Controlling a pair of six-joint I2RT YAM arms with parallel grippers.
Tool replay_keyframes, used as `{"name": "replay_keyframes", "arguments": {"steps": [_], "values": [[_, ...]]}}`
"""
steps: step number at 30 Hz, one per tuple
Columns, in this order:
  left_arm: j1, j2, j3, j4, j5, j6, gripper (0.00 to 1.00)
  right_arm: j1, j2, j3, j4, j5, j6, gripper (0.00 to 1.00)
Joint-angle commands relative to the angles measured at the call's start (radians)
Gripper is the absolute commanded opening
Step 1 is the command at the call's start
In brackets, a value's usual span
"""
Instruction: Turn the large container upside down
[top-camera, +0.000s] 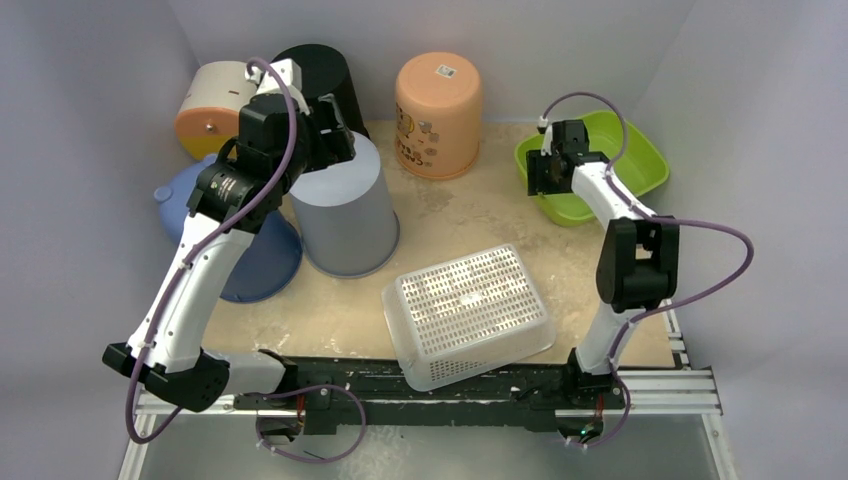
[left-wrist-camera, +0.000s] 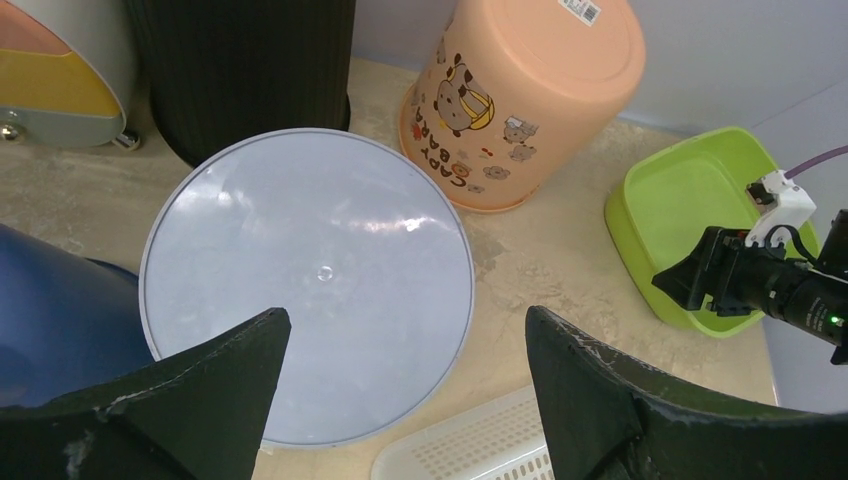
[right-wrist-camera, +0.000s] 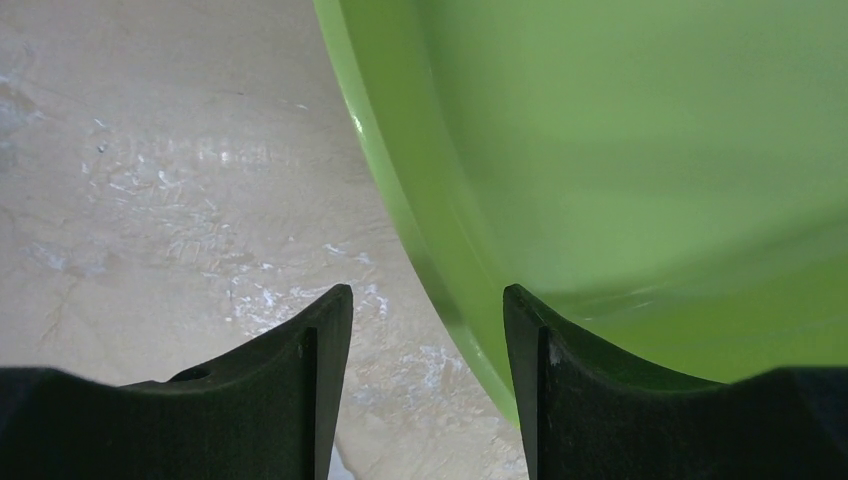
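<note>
My right gripper grabs the lime-green basin's rim (right-wrist-camera: 446, 313) facing the peach bucket next, one finger inside, to turn the basin upside down.
The large container is a lime-green basin (top-camera: 640, 160) at the back right, standing open side up. It also shows in the left wrist view as a green basin (left-wrist-camera: 685, 200). My right gripper (top-camera: 543, 178) is low at its left rim, open. In the right wrist view the green wall (right-wrist-camera: 650, 150) fills the right side, and its rim runs down into the gap of the right gripper (right-wrist-camera: 428, 290), close to the right finger and not clamped. My left gripper (top-camera: 335, 125) hangs wide open and empty above a grey bucket (left-wrist-camera: 305, 280).
The grey bucket (top-camera: 345, 215), a peach bucket (top-camera: 438, 115) and a white perforated basket (top-camera: 470, 310) stand bottom up. A black bin (top-camera: 315, 70) and an orange-and-cream container (top-camera: 210, 105) are at the back left. A blue tub (top-camera: 255, 260) lies under the left arm.
</note>
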Motion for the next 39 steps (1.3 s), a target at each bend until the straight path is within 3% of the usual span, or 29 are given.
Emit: {"name": "replay_keyframes", "arguments": {"steps": [1,9,13,17,20,21,26,32,35,39], "values": [[-0.001,-0.015,-0.011,0.033,-0.022,-0.004,0.84,0.003,0.02,0.055,0.019,-0.022,-0.057,0.6],[-0.001,-0.006,-0.024,0.033,-0.025,-0.012,0.84,0.002,0.08,0.04,0.056,0.045,-0.095,0.6],[-0.001,0.002,-0.028,0.032,-0.021,-0.014,0.84,0.003,0.089,0.029,0.09,0.074,-0.092,0.54],[-0.001,0.005,-0.03,0.034,-0.015,-0.018,0.84,0.002,0.1,0.042,0.097,0.085,-0.084,0.36],[-0.001,0.0,-0.032,0.031,-0.015,-0.02,0.84,0.002,0.117,0.065,0.075,0.075,-0.09,0.06],[-0.001,-0.005,-0.034,0.031,-0.015,-0.019,0.84,0.002,0.12,0.074,0.065,0.061,-0.09,0.0],[-0.001,-0.028,-0.037,0.028,-0.022,-0.019,0.84,0.002,0.065,0.168,0.042,-0.11,-0.062,0.0],[-0.001,-0.047,-0.017,0.022,-0.016,-0.015,0.84,0.005,-0.088,0.313,0.147,-0.345,0.222,0.0],[-0.001,-0.059,-0.01,0.015,-0.017,-0.009,0.84,0.003,-0.202,0.205,0.359,-0.398,0.487,0.0],[-0.001,-0.071,-0.009,0.001,-0.018,0.001,0.84,0.002,-0.368,-0.057,0.77,-0.386,0.833,0.0]]}}
